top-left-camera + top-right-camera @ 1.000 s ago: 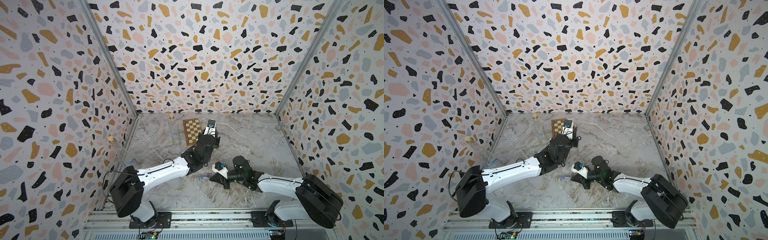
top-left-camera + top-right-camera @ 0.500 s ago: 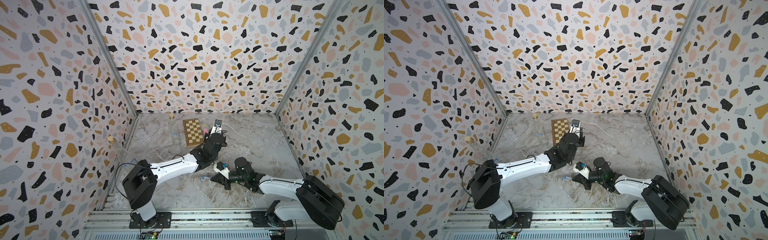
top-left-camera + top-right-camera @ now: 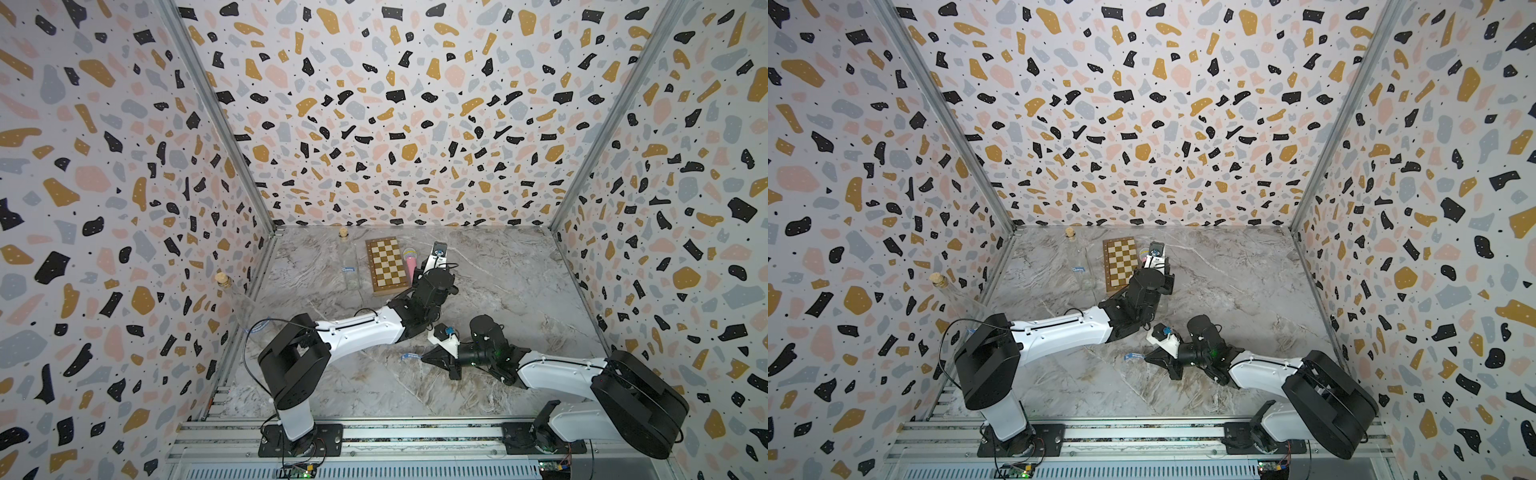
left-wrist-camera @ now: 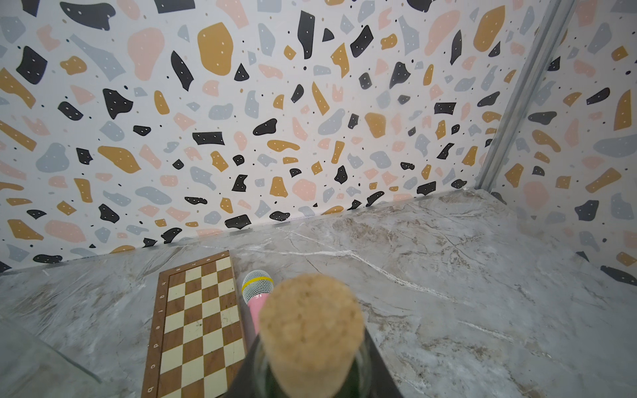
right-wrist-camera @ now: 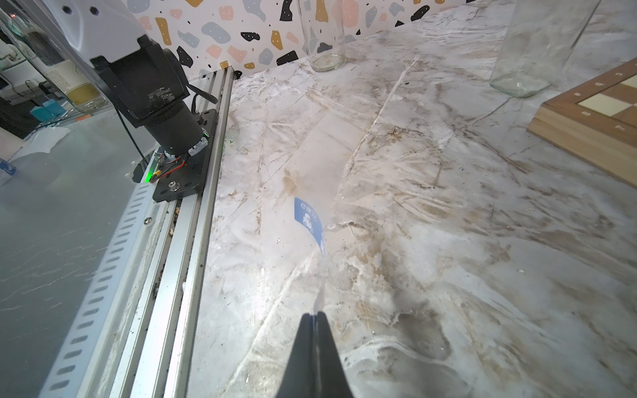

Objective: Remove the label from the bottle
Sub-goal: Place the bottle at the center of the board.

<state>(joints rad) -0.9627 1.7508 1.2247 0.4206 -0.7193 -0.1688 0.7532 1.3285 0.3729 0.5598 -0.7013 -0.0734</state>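
Note:
The bottle's cork point(image 4: 312, 318) overlaps the pink microphone, short of the open marble. The bottle should shift about 6 cm across, away from the microphone, and about 1 cm down next, before my left gripper releases it.
In the left wrist view a clear glass bottle point(image 4: 265, 375) with a cork stopper point(image 4: 310, 327) fills the lower middle. My left gripper point(image 4: 312, 365) is shut on its neck, a dark jaw on each side. In both top views the left wrist point(image 3: 432, 286) hangs beside the chessboard and covers that bottle. The label point(image 5: 308, 218), a clear strip with a blue printed patch, trails from my right gripper point(image 5: 315, 315), which is shut on its end just above the table. In both top views it shows as a blue scrap point(image 3: 409, 356) at the right gripper's point(image 3: 1148, 357) tip.
A wooden chessboard point(image 3: 386, 266) lies at the back with a pink microphone point(image 3: 410, 262) along its right edge. One corked clear bottle point(image 3: 232, 291) stands by the left wall, another point(image 3: 349, 266) left of the board. An aluminium rail point(image 3: 374, 432) runs along the front.
My left arm has swung slightly right, uncovering the microphone. The right arm has barely moved and keeps its hold on the label.

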